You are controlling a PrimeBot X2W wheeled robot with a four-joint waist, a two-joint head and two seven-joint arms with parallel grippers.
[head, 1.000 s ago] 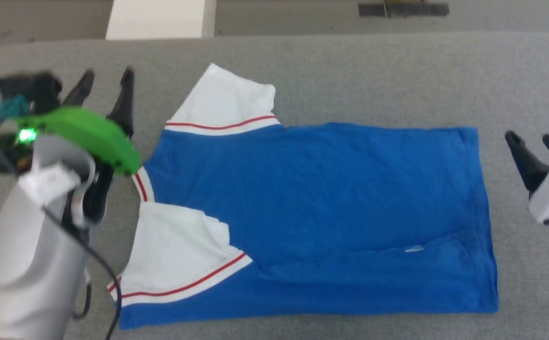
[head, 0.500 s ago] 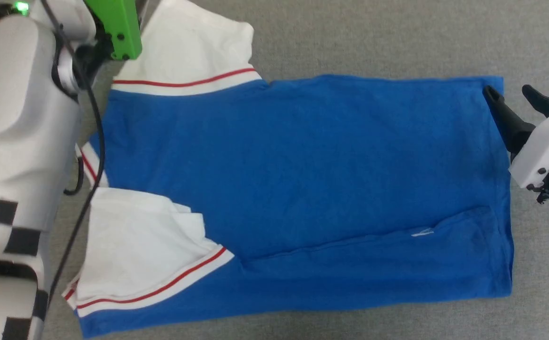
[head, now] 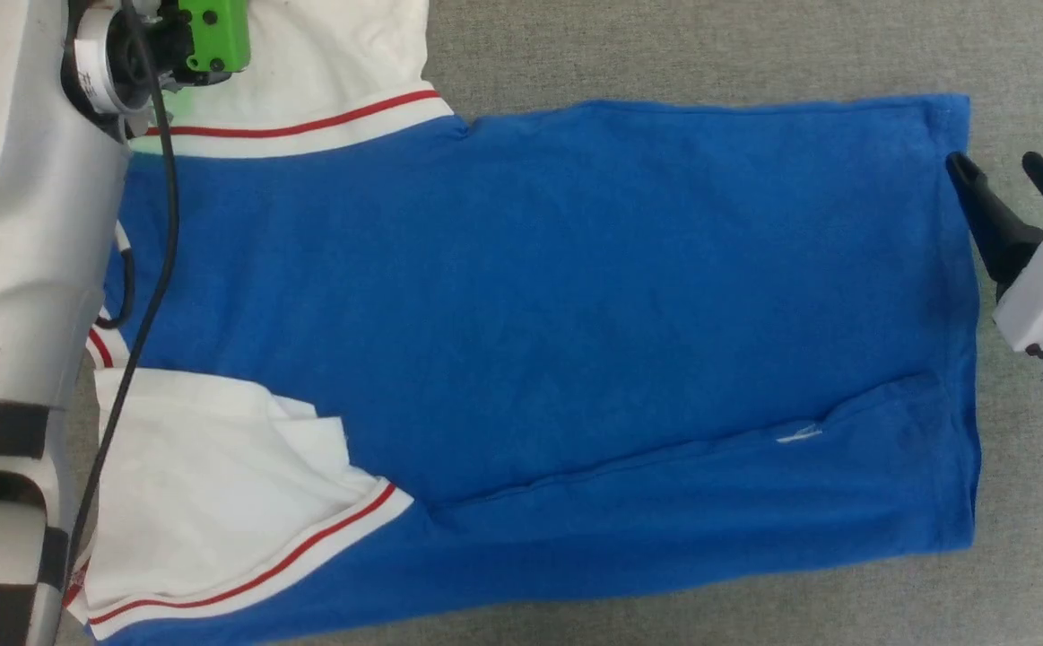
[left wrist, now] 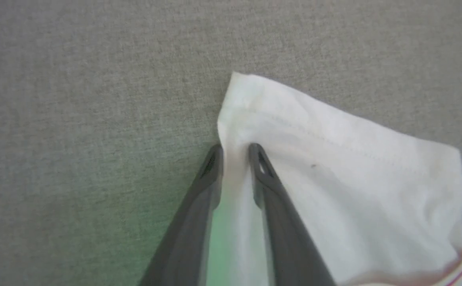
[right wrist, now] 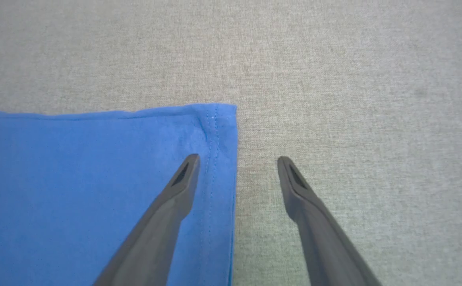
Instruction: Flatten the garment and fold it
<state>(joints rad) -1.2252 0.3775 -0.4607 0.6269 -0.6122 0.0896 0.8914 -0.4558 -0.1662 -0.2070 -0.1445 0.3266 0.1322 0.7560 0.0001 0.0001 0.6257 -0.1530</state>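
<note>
My right gripper grabs the garment by its far blue hem corner (head: 950,113) next to fold it, as the garment's far half lies flat beside the folded near strip (head: 700,506).
The garment (head: 530,296) lies spread flat on the grey table, blue body in the middle, white red-striped sleeves at the left. In the left wrist view my left gripper (left wrist: 234,153) has its fingers drawn close together, pinching the edge of the far white sleeve (left wrist: 354,159). My right gripper (head: 1014,166) stands open at the garment's far right hem corner. In the right wrist view that gripper (right wrist: 236,163) straddles the hem edge, one finger over the blue cloth (right wrist: 76,178) and the other over bare table.
My pale left forearm (head: 28,224) with its cable covers the collar side of the garment at the left. A crease runs across the lower blue body (head: 664,458). Grey table cloth (head: 664,54) surrounds the garment.
The head camera has dipped closer, so the whole picture shifted. My left gripper reached the far sleeve and closed its fingers on its edge. My right gripper came up to the hem corner.
</note>
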